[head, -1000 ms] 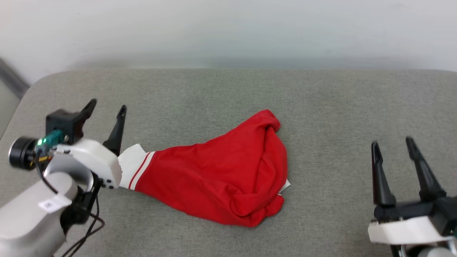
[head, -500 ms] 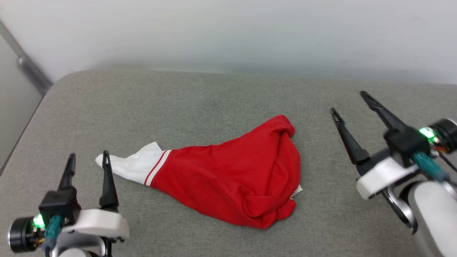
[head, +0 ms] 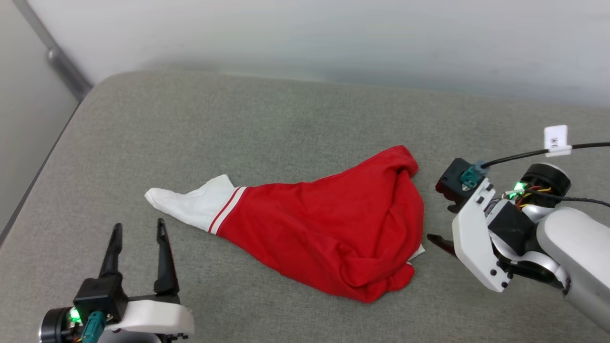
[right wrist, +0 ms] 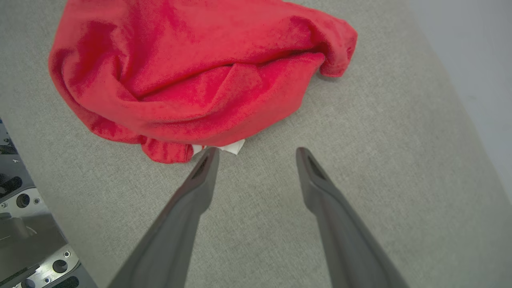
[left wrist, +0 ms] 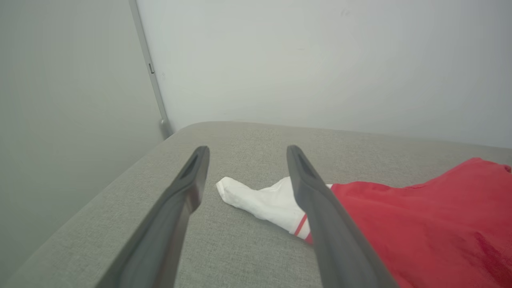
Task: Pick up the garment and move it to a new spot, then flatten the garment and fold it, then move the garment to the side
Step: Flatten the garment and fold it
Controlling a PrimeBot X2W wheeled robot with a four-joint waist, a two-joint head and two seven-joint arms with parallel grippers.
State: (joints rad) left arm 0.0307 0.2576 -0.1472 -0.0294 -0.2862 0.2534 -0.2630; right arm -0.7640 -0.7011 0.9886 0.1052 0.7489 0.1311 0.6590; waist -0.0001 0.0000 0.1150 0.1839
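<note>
The part of the garment toward the white sleeve lies flat on the cushion. My right gripper needs to pick up the garment next by the white end peeking out from under the red fabric (head: 394, 214) (right wrist: 235, 79).
The garment (head: 333, 233) lies crumpled on the grey cushioned surface (head: 286, 124), a red heap with a white sleeve (head: 190, 205) and red-white trim stretched out to the left. Its letters and number are hidden in the folds. My left gripper (head: 138, 227) stands open at the lower left, short of the sleeve, which shows between and past its fingers in the left wrist view (left wrist: 256, 200). My right gripper (head: 441, 224) is open and turned toward the heap's right end. In the right wrist view its left fingertip (right wrist: 211, 154) sits just short of the red hem (right wrist: 192, 72), holding nothing.
A pale wall runs behind the surface, with a grey metal rail (head: 57, 57) at the upper left. The surface's rounded left edge (head: 43, 162) drops off beside my left arm. A tagged cable (head: 556, 139) trails from the right wrist. Part of the robot's base (right wrist: 24, 224) shows below.
The head camera has shifted. My left gripper has drawn back from the white sleeve toward the near edge. My right gripper has swung in and turned toward the garment's right end. The garment keeps its shape.
</note>
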